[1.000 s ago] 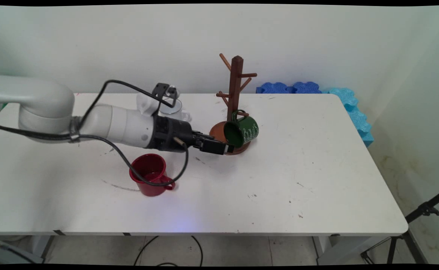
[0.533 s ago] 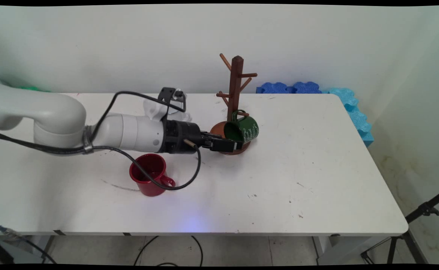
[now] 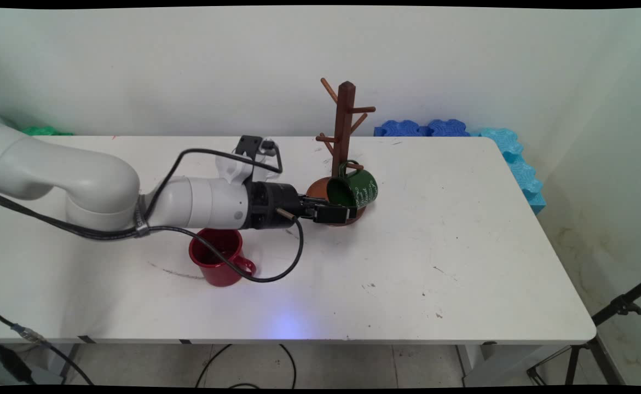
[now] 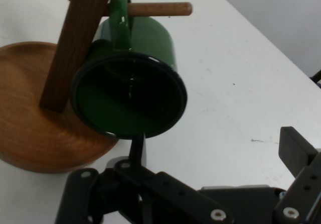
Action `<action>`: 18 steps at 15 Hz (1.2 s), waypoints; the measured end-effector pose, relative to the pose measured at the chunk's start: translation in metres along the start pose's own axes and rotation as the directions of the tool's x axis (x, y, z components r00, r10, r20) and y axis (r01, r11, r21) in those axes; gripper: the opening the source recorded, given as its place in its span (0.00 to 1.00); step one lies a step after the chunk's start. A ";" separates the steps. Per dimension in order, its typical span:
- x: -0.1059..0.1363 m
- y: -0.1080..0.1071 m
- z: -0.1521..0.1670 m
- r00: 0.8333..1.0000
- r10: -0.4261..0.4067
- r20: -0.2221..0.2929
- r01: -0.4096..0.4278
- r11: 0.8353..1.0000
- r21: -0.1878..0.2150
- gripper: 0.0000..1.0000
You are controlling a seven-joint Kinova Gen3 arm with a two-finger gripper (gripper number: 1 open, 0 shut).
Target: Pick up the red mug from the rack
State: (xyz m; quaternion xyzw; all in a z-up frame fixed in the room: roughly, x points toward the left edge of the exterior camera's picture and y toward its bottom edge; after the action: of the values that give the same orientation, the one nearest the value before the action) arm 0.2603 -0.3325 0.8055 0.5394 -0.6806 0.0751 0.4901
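My gripper grabs the green mug by its rim (image 4: 131, 133) next, so the green mug's handle (image 4: 120, 20) stays free to slip off the wooden peg.
A dark green mug (image 3: 356, 191) hangs by its handle on a low peg of the brown wooden mug tree (image 3: 344, 126), its mouth turned toward the arm. My gripper (image 3: 345, 212) lies level just under and in front of that mouth, over the tree's round base (image 3: 313, 191). In the hand view the green mug (image 4: 135, 83) fills the upper left, and the gripper (image 4: 215, 138) is open. One finger (image 4: 138, 146) reaches up to the rim's lower edge; contact is unclear. The other finger (image 4: 296, 148) stands far out to the side over bare table.
A red mug (image 3: 217, 257) stands upright under the forearm, with a black cable drooping over it. A white mug is partly hidden behind the wrist. Blue foam pieces (image 3: 424, 127) line the table's far right corner. A tripod (image 3: 616, 312) stands right of the table.
The arm has slid rightward and a little lower, bringing the gripper closer under the green mug's mouth. The mug, tree and red mug have not moved.
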 end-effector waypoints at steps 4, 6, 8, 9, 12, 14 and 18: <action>-0.005 -0.001 0.012 1.000 -0.004 -0.013 0.004 1.000 0.017 1.00; -0.006 0.000 0.021 1.000 -0.005 -0.025 0.006 1.000 0.020 1.00; -0.006 0.000 0.031 0.999 -0.005 -0.036 0.006 1.000 0.021 1.00; -0.006 0.000 0.036 0.999 -0.004 -0.041 0.005 1.000 0.020 1.00; -0.006 0.000 0.052 0.999 0.001 -0.054 0.000 1.000 0.022 1.00; -0.005 -0.002 0.061 0.998 0.006 -0.061 -0.004 1.000 0.025 1.00; -0.005 -0.005 0.073 0.997 0.018 -0.073 -0.016 0.999 0.029 1.00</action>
State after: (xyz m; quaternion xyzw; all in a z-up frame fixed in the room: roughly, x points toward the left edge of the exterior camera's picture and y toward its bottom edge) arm 0.2213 -0.3779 0.7624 0.5374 -0.6655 0.1087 0.5064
